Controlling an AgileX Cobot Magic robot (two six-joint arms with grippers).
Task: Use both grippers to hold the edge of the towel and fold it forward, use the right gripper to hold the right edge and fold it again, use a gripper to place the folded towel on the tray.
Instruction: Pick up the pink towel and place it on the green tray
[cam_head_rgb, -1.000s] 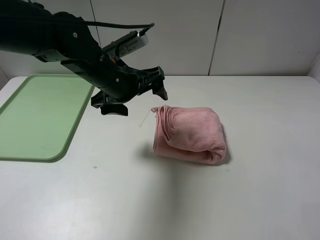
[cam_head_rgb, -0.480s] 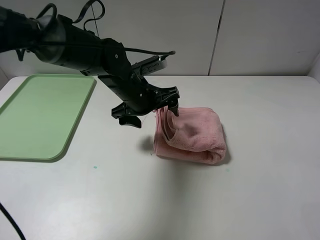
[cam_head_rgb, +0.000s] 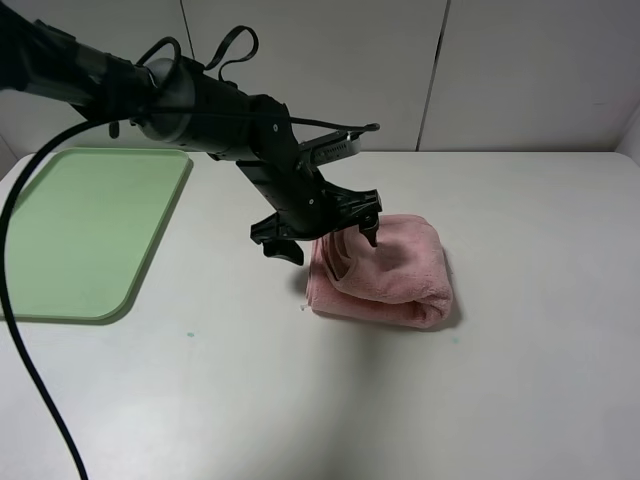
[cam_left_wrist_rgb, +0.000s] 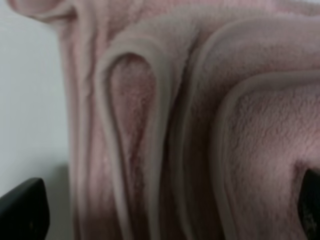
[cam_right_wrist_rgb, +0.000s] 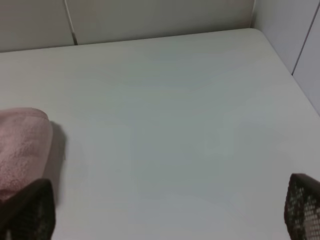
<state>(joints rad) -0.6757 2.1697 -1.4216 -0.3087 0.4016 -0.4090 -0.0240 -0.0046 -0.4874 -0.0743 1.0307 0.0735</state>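
Note:
My left gripper grabs the folded pink towel by its layered hems next, to set the towel on the light-green tray.
The pink towel lies folded in a thick bundle on the white table, right of centre. My left gripper hangs open over the bundle's left end, one finger beside the edge and the other above the top. The left wrist view is filled by the towel's layered hems, with the left gripper wide open and nothing pinched. The light-green tray sits bare at the far left. In the right wrist view the right gripper stands open over bare table, the towel's end to one side.
A white wall with panel seams runs behind the table. The left arm's black cable loops down over the table's front left. The right arm does not show in the exterior high view.
The left arm has swung right and down, from beside the tray's corner to over the towel's left end. Its jaws stayed open. The towel has not moved.

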